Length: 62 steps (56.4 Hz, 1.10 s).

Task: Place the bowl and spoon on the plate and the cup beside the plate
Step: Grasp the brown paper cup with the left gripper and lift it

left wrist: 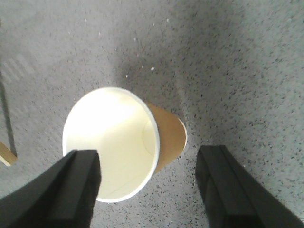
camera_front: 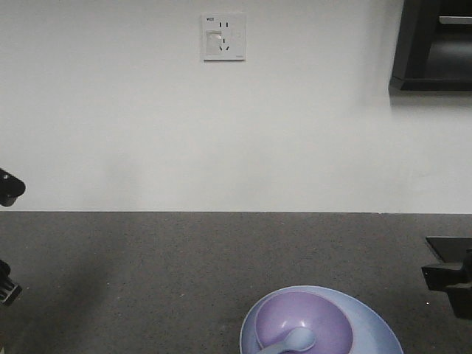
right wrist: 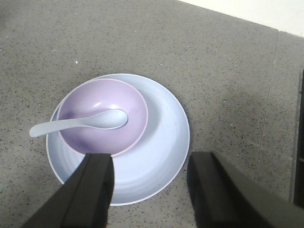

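I should grab the brown cup by its rim (left wrist: 157, 153) with my left gripper next, to set it beside the plate.
The pale blue plate (right wrist: 161, 142) lies on the dark speckled counter. The lavender bowl (right wrist: 102, 102) sits in its left part. The pale blue spoon (right wrist: 80, 124) rests in the bowl, its handle reaching left past the rim. My right gripper (right wrist: 151, 185) hovers open above the plate's near edge, holding nothing. The front view shows plate (camera_front: 372, 324), bowl (camera_front: 324, 313) and spoon (camera_front: 295, 341) at the bottom. The brown cup (left wrist: 168, 137) stands upright, white inside. My left gripper (left wrist: 149, 185) is open above it, one finger (left wrist: 71, 190) overlapping the rim in view.
A white wall with a socket (camera_front: 223, 36) runs along the counter's back. A dark cabinet (camera_front: 431, 44) hangs at the upper right. A black flat object (camera_front: 450, 247) lies at the counter's right edge. A tan strip (left wrist: 5, 154) shows left of the cup.
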Available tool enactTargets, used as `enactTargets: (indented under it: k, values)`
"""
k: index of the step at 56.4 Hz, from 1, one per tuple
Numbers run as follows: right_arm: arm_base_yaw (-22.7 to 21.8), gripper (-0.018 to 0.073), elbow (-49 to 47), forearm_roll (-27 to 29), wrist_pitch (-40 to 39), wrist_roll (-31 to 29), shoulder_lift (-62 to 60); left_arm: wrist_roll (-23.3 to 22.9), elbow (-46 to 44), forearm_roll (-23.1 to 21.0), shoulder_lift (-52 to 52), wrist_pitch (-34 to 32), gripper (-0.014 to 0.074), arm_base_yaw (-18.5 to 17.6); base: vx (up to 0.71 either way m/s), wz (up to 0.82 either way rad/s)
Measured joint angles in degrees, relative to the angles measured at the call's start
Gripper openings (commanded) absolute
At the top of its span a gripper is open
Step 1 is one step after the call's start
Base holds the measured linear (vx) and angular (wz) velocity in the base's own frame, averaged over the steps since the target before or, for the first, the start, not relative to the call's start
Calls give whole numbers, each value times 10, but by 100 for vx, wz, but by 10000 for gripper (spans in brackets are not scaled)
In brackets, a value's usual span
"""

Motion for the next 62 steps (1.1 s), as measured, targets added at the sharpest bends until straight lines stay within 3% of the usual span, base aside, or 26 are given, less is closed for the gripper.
enactTargets:
  k: [17,30,44,51,60,62]
  values:
    - [0,410,0,0,0,0,0,-2,29,-16,3,-41,544,46,0,0]
    - [0,410,0,0,0,0,0,24,29,-66,36,-54,544,49,0,0]
    - [0,410,0,0,0,0,0,27,29,-71,81,-56,489,49,0,0]
    - [0,410,0,0,0,0,0,26,29,-71,89,-57,334,49,0,0]
    - [0,410,0,0,0,0,0,26,29,-71,89,-59,-10,49,0,0]
    - [0,410,0,0,0,0,0,26,29,-72,89,-59,-9,49,0,0]
